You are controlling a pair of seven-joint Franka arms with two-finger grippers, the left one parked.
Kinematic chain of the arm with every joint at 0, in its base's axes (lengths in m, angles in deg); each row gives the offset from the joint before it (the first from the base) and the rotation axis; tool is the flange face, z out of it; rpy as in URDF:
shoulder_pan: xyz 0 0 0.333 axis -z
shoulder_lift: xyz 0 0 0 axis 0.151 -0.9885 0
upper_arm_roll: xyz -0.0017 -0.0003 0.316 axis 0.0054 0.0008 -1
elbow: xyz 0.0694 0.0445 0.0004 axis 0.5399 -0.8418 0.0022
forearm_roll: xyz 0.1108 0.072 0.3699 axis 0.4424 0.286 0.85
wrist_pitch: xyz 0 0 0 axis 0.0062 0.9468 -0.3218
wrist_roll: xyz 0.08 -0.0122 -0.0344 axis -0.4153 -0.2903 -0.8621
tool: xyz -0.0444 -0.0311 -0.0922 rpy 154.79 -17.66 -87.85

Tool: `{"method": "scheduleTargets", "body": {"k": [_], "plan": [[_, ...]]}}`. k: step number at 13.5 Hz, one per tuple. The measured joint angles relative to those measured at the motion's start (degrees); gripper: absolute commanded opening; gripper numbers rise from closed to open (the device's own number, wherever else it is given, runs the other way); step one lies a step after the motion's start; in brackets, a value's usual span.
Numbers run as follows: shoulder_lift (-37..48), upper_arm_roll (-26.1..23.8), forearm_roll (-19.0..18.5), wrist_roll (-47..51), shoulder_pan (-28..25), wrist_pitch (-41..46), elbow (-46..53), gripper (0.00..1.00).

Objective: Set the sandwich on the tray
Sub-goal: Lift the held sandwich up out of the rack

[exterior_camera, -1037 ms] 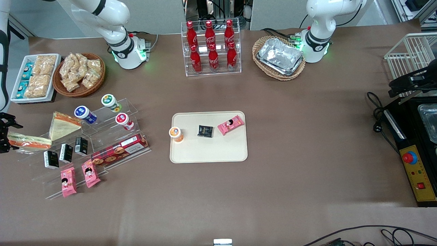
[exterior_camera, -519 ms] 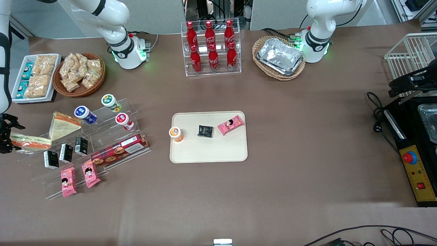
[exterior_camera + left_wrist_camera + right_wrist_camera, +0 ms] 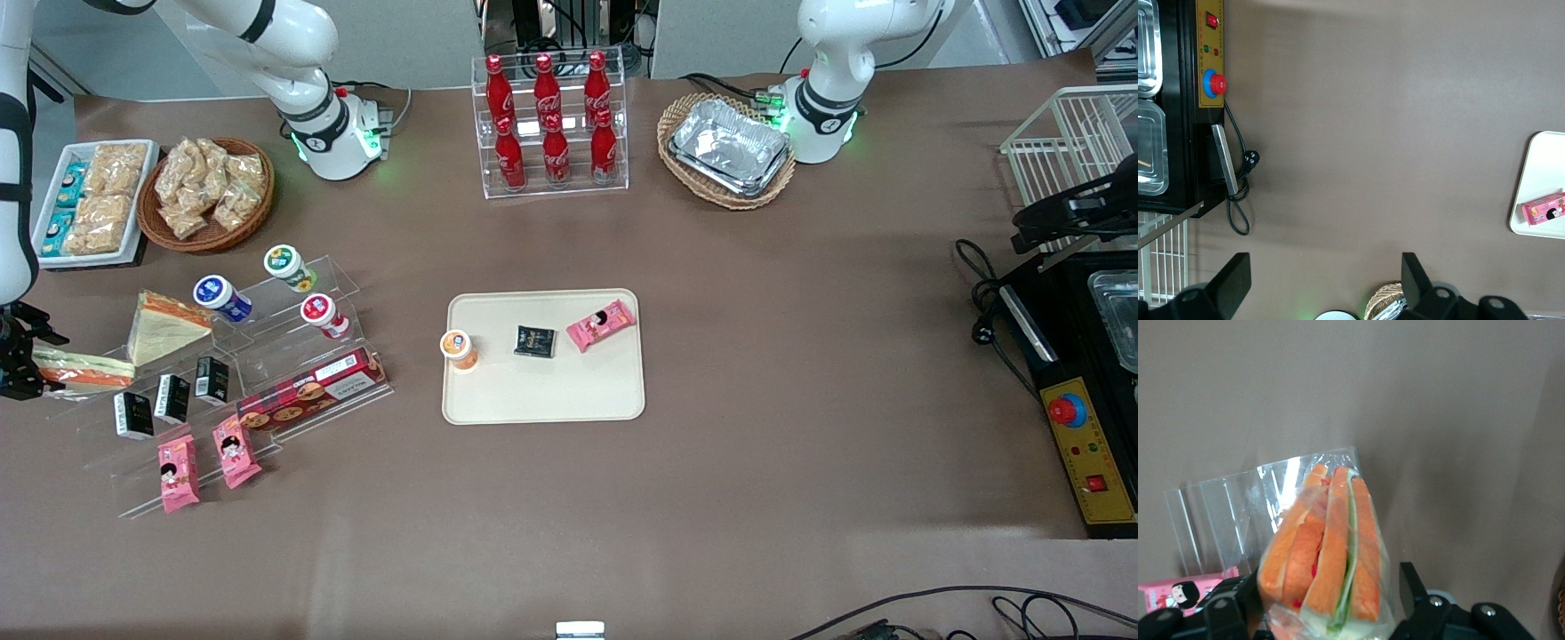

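Note:
My right gripper should take hold of the sandwich by its wide end [image 3: 59, 364] to set it on the cream tray [image 3: 542, 396].
The sandwich [image 3: 84, 372], a clear-wrapped wedge with white bread and orange and green layers, lies on a clear acrylic stand [image 3: 98, 418] toward the working arm's end of the table. My right gripper [image 3: 16, 351] is at its outer end, with one finger on each side of it. In the right wrist view the sandwich [image 3: 1328, 553] fills the space between the fingers [image 3: 1413, 583]; one finger touches the wrap, the other stands just off it. The gripper is open. The cream tray [image 3: 542, 396] lies mid-table; its edge shows in the left wrist view [image 3: 1541, 170].
A second sandwich with a broad beige face [image 3: 164, 324] lies beside the first. Yogurt cups [image 3: 222, 298], black packets [image 3: 169, 398], a biscuit box [image 3: 311, 391] and pink packets [image 3: 178, 471] fill the stand. The tray holds an orange cup [image 3: 459, 348], black packet [image 3: 534, 341] and pink packet [image 3: 601, 324].
The right arm has shifted a little at the table's end, and the gripper has settled slightly lower around the sandwich's end. The sandwich has stayed on the stand.

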Motion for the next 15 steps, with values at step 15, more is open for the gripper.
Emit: {"method": "scheduleTargets", "body": {"k": [15], "plan": [[0.4, 0.1, 6.3, -5.4, 1.6, 5.7, 3.5, 0.26]]}}
